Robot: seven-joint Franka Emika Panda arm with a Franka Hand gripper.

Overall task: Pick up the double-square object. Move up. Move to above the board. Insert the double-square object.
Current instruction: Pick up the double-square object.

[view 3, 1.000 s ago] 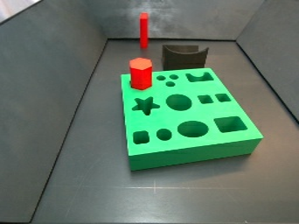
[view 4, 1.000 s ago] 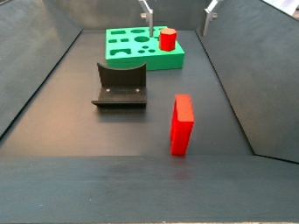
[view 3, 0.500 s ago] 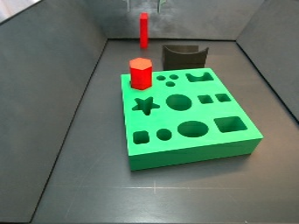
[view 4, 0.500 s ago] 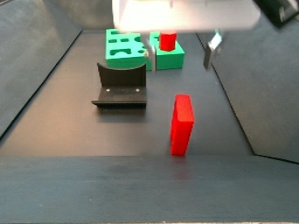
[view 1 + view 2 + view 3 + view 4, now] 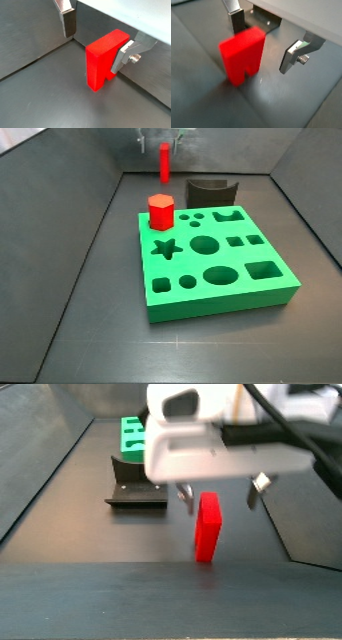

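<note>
Next, my gripper grabs the double-square object by its top end [image 5: 164,148] [image 5: 107,43]. The double-square object's lower end then stays free to enter the board's holes.
The double-square object [image 5: 209,527], a tall slim red bar, stands upright on the dark floor apart from the board [image 5: 214,263], and shows far back in a side view [image 5: 164,164]. My gripper [image 5: 221,494] is open and low around the bar's top, one finger on each side. In both wrist views the bar [image 5: 101,62] [image 5: 241,60] sits between the silver fingers [image 5: 67,22] [image 5: 294,55], off-centre. One finger lies close against it in a wrist view; whether it touches is unclear. The green board has cut-out holes in its top.
A short red hexagonal peg [image 5: 160,211] stands in the board's far left corner. The dark fixture [image 5: 138,484] [image 5: 210,193] sits on the floor between board and bar. Grey walls enclose the floor on all sides.
My gripper has come down from high above the bar and now straddles its top. The bar, board and peg have not moved.
</note>
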